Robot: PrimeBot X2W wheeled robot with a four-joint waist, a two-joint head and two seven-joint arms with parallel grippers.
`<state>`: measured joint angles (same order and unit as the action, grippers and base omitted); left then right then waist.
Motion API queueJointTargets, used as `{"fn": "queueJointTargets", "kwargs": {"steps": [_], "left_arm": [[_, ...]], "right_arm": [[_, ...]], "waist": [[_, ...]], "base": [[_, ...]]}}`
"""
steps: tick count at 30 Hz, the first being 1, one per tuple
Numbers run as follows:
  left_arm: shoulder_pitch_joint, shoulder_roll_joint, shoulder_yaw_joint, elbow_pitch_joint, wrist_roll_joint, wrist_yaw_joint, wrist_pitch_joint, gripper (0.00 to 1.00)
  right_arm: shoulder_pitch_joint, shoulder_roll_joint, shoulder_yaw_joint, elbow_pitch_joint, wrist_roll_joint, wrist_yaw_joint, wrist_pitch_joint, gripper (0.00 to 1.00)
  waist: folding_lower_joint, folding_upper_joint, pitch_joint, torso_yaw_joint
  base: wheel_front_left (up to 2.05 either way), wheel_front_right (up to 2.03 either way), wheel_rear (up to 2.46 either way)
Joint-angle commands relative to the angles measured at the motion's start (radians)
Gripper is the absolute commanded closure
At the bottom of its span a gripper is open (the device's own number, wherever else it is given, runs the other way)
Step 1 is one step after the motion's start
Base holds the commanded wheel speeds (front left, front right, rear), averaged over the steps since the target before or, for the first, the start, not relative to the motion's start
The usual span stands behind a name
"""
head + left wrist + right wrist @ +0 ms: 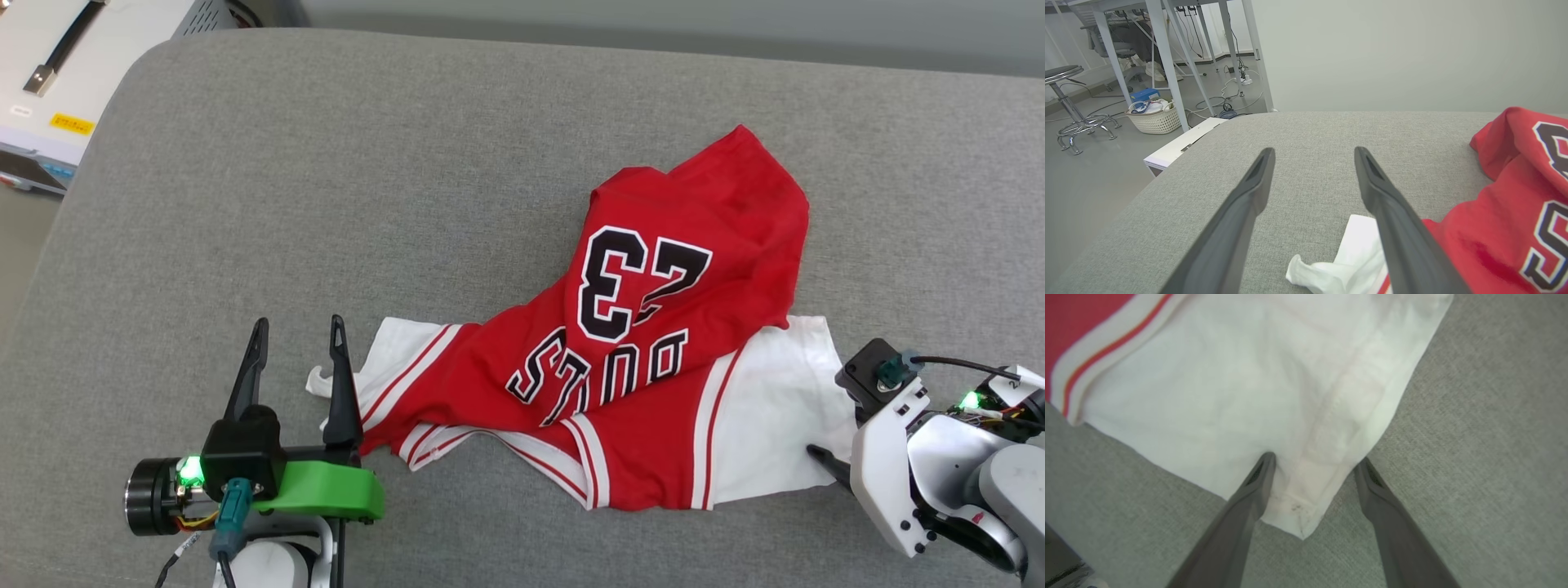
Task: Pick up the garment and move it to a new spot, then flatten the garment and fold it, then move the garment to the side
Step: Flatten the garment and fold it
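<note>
The left gripper needs to pinch the white sleeve (317, 382) (1297, 268) by its tip next, as the tip curls up off the cushion while the rest of the sleeve lies slack.
The garment (653, 327), a red jersey, lies crumpled on the grey cushion (326, 163) with its black "23" and lettering facing up. Both white red-striped sleeves are spread out to the left and right. My left gripper (296, 327) is open just left of the left sleeve (392, 351); its right finger (1392, 212) lies beside the sleeve's white edge (1355, 253). My right gripper (1314, 457) is open, and the corner of the right sleeve (1241, 375) lies between its fingertips. In the head view that gripper (816, 454) sits at the sleeve's lower right corner.
A white equipment box (49, 90) stands past the cushion's far left corner. In the left wrist view the floor beyond the cushion holds a stool (1065, 73), a woven basket (1153, 116), table legs (1167, 61) and cables. A pale wall (1392, 49) rises behind the cushion.
</note>
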<state>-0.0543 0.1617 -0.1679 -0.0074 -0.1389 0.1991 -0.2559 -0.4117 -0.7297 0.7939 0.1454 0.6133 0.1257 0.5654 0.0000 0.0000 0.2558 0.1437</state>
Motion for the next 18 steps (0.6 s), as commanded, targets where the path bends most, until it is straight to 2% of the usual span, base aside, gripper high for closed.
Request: {"fn": "queueJointTargets", "kwargs": {"steps": [1, 4, 7, 8, 11, 18], "left_arm": [[-0.007, -0.008, 0.010, 0.005, 0.013, -0.010, -0.006, 0.00], [0.001, -0.015, 0.026, 0.015, 0.024, -0.025, -0.006, 0.00], [0.020, -0.019, 0.049, 0.019, 0.036, -0.041, -0.006, 0.00], [0.032, -0.022, 0.060, 0.020, 0.042, -0.048, -0.006, 0.00], [0.051, -0.025, 0.072, 0.020, 0.052, -0.060, -0.006, 0.00], [0.064, -0.035, 0.082, 0.027, 0.065, -0.081, -0.006, 0.00]], "right_arm": [[0.021, 0.031, 0.032, 0.026, 0.009, 0.005, -0.021, 1.00], [0.021, 0.028, -0.003, 0.033, 0.017, 0.005, -0.083, 1.00], [0.044, 0.015, -0.089, 0.041, 0.028, 0.005, -0.151, 1.00], [0.069, 0.003, -0.146, 0.045, 0.036, 0.005, -0.169, 1.00], [0.125, -0.016, -0.250, 0.057, 0.050, 0.005, -0.178, 1.00], [0.223, -0.015, -0.403, 0.119, 0.056, 0.005, -0.152, 1.00]], "waist": [[0.0000, 0.0000, -0.014, -0.009], [0.0000, 0.0000, -0.037, -0.017], [0.0000, 0.0000, -0.072, -0.030], [0.0000, 0.0000, -0.090, -0.037], [0.0000, 0.0000, -0.110, -0.046], [0.0000, 0.0000, -0.125, -0.049]], "base": [[0.00, 0.00, 0.00], [0.00, 0.00, 0.00], [0.00, 0.00, 0.00], [0.00, 0.00, 0.00], [0.00, 0.00, 0.00], [0.00, 0.00, 0.00]]}}
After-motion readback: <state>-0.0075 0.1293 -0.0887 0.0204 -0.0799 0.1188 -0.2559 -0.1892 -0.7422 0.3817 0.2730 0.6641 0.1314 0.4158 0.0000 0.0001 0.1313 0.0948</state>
